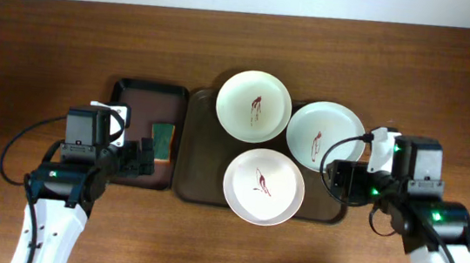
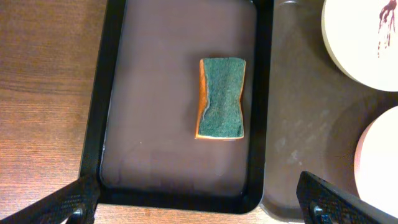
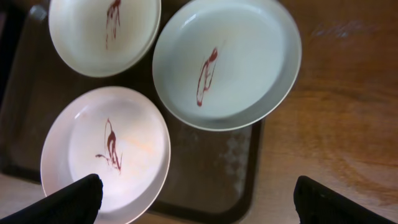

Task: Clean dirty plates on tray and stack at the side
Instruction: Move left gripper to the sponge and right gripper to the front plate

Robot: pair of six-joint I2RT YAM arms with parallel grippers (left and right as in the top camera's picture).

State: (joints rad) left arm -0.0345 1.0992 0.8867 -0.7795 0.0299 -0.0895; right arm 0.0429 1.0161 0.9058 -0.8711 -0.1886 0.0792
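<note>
Next, my left gripper grabs the sponge (image 1: 162, 141) (image 2: 221, 98) across its narrow middle by its long sides, so its bottom stays free to clean plates.
Three white plates lie on the dark-brown tray (image 1: 195, 175): a far plate (image 1: 253, 105), a right plate (image 1: 325, 136) and a near plate (image 1: 263, 186). Each has a dark-red smear. My left gripper (image 1: 138, 158) is open and empty above the near end of the small black tray (image 2: 180, 199). A green-and-orange sponge (image 2: 221, 98) lies in that tray. My right gripper (image 1: 341, 179) is open and empty over the brown tray's right near corner (image 3: 239, 199). The right wrist view shows the near plate (image 3: 106, 152), the right plate (image 3: 227, 62) and the far plate (image 3: 102, 34).
The small black tray (image 1: 132, 108) touches the brown tray's left side. Bare wooden table (image 1: 41, 59) lies to the left, behind the trays and to the right (image 3: 342, 124).
</note>
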